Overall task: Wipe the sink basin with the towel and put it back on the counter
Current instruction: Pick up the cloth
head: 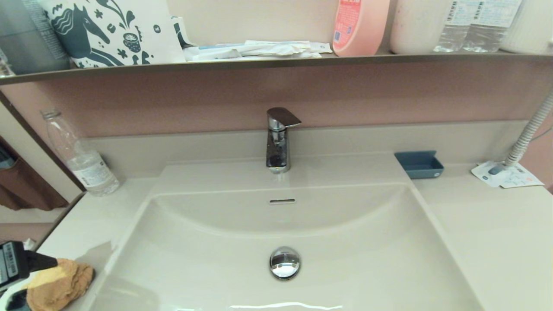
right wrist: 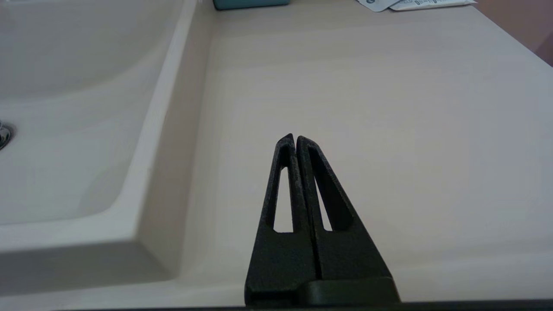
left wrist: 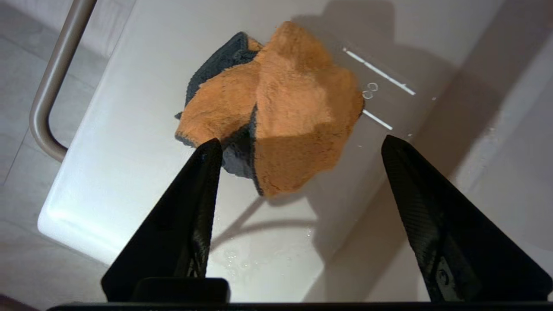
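The sink basin is to be wiped. My left gripper will grab the yellow-orange towel [left wrist: 285,108] by its grey-trimmed edge [left wrist: 258,173] next.
The yellow-orange towel [head: 60,283] lies as a lumpy wad on the counter [head: 82,224] at the near left corner, beside the sink basin [head: 354,242]. Close up, the towel [left wrist: 285,108] shows a dark grey underside and rests on the white top. My left gripper [left wrist: 300,144] hovers just above it, open, its fingers wide apart and holding nothing. In the head view only the left arm's black tip [head: 26,261] shows, at the left edge next to the towel. My right gripper [right wrist: 296,138] is shut and empty over the counter [right wrist: 389,108] right of the basin.
A chrome faucet [head: 278,140] stands behind the basin, the drain plug [head: 284,262] in its floor. A water bottle [head: 80,157] is at the back left, a blue tray [head: 419,164] and a leaflet [head: 505,175] at the back right. A shelf [head: 276,62] with bottles runs above.
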Controlling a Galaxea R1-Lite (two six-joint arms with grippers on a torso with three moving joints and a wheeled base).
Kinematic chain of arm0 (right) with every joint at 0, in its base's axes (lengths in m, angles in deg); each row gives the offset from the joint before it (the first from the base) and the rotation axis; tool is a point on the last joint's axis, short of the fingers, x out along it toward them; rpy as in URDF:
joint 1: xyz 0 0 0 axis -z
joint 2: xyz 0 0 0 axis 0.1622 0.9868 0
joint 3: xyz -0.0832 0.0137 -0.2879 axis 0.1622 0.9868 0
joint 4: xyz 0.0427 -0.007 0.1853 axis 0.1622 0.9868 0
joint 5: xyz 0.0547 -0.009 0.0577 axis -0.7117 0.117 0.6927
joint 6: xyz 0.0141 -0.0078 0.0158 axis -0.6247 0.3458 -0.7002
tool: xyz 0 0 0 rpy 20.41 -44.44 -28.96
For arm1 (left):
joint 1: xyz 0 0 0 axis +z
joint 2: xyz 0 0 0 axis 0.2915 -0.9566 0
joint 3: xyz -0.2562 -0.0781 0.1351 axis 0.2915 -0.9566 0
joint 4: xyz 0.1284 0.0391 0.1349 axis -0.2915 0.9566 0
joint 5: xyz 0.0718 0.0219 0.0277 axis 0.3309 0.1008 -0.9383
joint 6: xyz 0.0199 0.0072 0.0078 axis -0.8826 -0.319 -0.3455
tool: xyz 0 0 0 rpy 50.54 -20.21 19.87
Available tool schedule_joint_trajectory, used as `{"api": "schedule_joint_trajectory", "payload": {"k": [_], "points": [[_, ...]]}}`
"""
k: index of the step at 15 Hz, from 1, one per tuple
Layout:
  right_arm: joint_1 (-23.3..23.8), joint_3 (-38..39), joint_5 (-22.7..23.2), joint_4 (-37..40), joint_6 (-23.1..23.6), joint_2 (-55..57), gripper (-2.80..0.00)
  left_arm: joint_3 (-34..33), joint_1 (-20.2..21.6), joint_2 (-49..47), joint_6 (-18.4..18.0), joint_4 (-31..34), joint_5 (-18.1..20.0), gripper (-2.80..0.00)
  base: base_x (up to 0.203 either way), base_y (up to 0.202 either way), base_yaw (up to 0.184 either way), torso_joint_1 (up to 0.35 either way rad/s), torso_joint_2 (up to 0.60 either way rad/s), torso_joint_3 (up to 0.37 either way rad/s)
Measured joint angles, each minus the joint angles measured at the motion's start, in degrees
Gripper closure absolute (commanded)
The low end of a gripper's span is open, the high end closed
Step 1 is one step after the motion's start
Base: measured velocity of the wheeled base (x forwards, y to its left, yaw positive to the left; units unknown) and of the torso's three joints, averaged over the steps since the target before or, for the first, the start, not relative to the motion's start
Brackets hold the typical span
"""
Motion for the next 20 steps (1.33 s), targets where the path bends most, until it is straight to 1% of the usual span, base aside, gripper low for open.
{"api": "schedule_joint_trajectory", "payload": {"k": [2,7,10,11,12,16,18,20], "points": [[0.0,0.0,-0.01,0.02,-0.01,0.0,0.0,-0.18,0.95,-1.86,-1.01,0.02,0.09,-2.8,0.0,0.0,0.0,0.0,0.0,0.0],[0.0,0.0,-0.01,0.02,0.0,0.0,0.0,-3.85,1.45,-6.1,-1.12,-0.58,0.61,-2.8,0.0,0.0,0.0,0.0,0.0,0.0],[0.0,0.0,-0.01,0.02,0.02,0.0,0.0,-5.62,2.18,-7.78,-1.04,-3.94,3.78,-2.8,0.0,0.0,0.0,0.0,0.0,0.0],[0.01,0.0,-0.01,0.02,0.02,0.0,0.0,-6.01,2.41,-8.36,-1.0,-4.73,4.28,-2.8,0.0,0.0,0.0,0.0,0.0,0.0],[0.02,0.0,-0.01,0.02,0.0,0.0,0.0,-6.34,2.68,-8.95,-1.0,-5.81,4.5,0.0,0.0,0.0,0.0,0.0,0.0,0.0],[0.02,0.0,-0.01,0.02,-0.01,0.0,0.0,-7.62,3.3,-11.13,-1.05,-9.84,4.56,0.0,0.0,0.0,0.0,0.0,0.0,0.0],[0.02,0.0,-0.01,0.02,0.0,0.0,0.0,-7.15,3.46,-12.16,-1.05,-10.69,4.91,0.0,0.0,0.0,0.0,0.0,0.0,0.0],[0.02,0.0,-0.01,0.02,-0.01,0.0,0.0,-6.57,3.52,-13.08,-0.98,-13.08,5.1,0.0,0.0,0.0,0.0,0.0,0.0,0.0]]}}
